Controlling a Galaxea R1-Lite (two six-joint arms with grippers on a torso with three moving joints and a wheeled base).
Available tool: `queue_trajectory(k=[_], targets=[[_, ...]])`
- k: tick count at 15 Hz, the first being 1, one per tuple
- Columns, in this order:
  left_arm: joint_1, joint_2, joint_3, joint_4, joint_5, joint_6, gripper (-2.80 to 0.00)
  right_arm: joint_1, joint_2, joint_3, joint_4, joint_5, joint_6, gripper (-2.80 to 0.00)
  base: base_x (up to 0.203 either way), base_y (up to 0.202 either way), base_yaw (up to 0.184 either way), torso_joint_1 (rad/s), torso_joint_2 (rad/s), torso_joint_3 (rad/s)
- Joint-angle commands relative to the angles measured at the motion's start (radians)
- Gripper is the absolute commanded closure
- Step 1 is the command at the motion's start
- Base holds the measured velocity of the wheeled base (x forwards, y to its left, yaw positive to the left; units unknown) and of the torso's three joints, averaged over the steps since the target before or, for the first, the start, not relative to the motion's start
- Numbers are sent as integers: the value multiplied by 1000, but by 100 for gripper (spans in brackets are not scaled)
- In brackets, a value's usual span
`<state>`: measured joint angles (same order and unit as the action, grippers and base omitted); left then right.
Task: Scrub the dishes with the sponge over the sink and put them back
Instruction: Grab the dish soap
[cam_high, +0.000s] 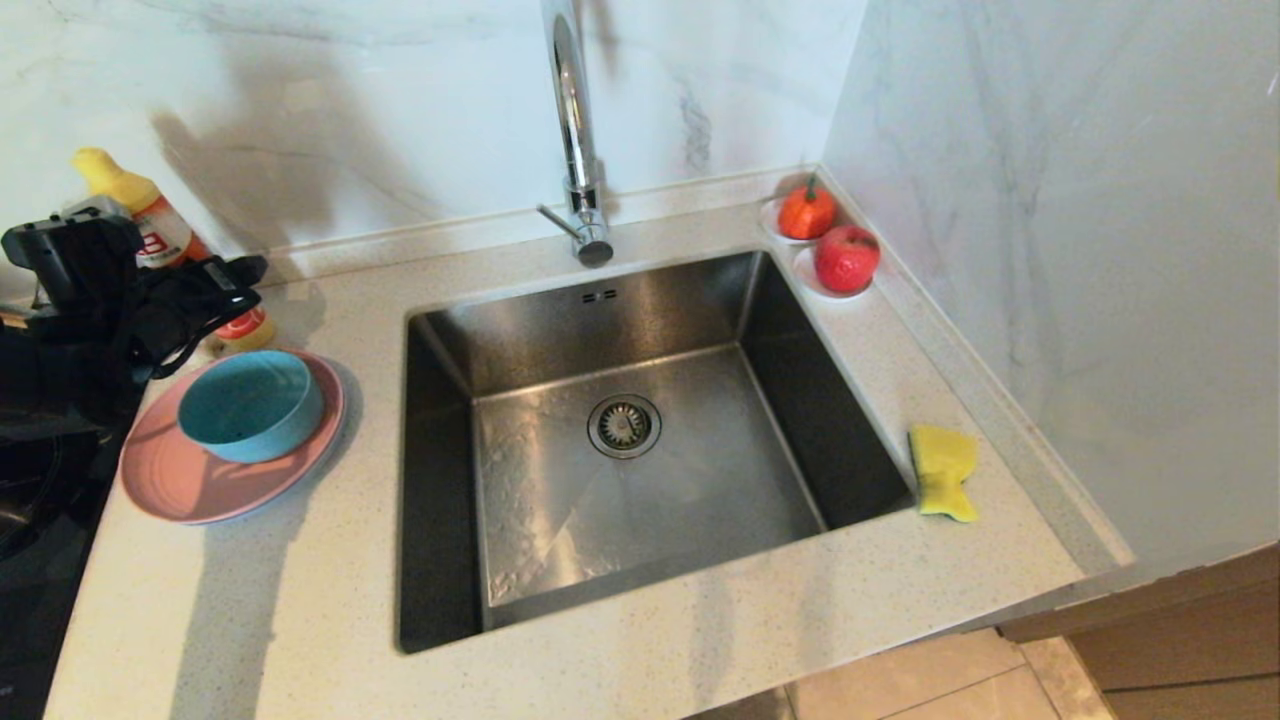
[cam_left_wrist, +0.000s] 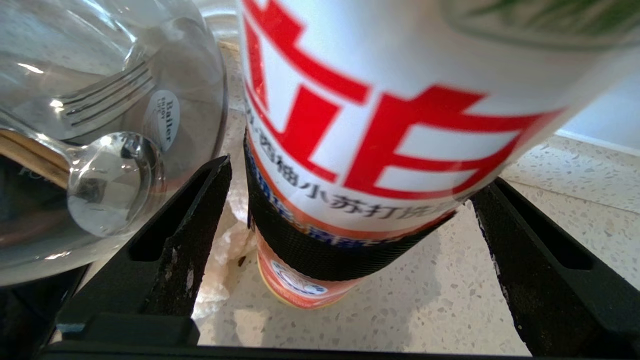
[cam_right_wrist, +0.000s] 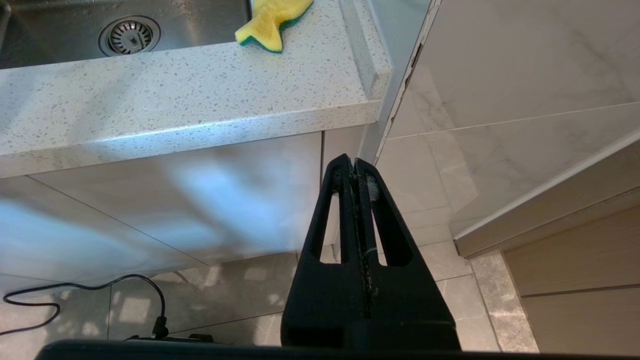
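Note:
My left gripper is to grab the detergent bottle next by its black-banded middle (cam_left_wrist: 342, 255), to put detergent on the yellow sponge.
A teal-blue bowl (cam_high: 250, 405) sits on a pink plate (cam_high: 180, 480) on the counter left of the sink (cam_high: 560, 320). The yellow sponge (cam_high: 943, 470) lies on the counter at the sink's right rim, its green layer (cam_right_wrist: 272, 47) underneath. My left gripper (cam_high: 215, 285) is behind the plate, open. In the left wrist view its fingers (cam_left_wrist: 195, 225) straddle a red-and-white detergent bottle (cam_left_wrist: 380, 100) without touching it. My right gripper (cam_right_wrist: 355, 162) hangs shut and empty out past the counter's front edge, over the floor.
A clear glass jug (cam_left_wrist: 100, 100) stands right beside the bottle (cam_high: 150, 215). The chrome faucet (cam_high: 575, 130) rises behind the basin, with the drain strainer (cam_high: 624, 425) in its middle. An orange fruit (cam_high: 806, 212) and a red apple (cam_high: 846, 258) sit in the back right corner by the wall.

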<state>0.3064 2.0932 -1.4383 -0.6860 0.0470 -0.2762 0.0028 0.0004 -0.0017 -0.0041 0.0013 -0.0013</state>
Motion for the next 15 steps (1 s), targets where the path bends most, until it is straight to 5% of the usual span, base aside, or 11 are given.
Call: queue_trajectory(k=[1,3,4,15], targets=[[-2,13,-9,-5,3,-1,-280,0,0,0,-1,0,0,0,0,0,0,0,0,0],[-7,23,-14,-6,17,-2,-280,0,0,0,-1,0,0,0,0,0,0,0,0,0],[-8,28,-16,-6,19,-1,0,0,0,0,-1,0,0,0,0,0,0,0,0,0],[-33,6,-34,-6,68,-8,0,0,0,0,-1,0,0,0,0,0,0,0,0,0]])
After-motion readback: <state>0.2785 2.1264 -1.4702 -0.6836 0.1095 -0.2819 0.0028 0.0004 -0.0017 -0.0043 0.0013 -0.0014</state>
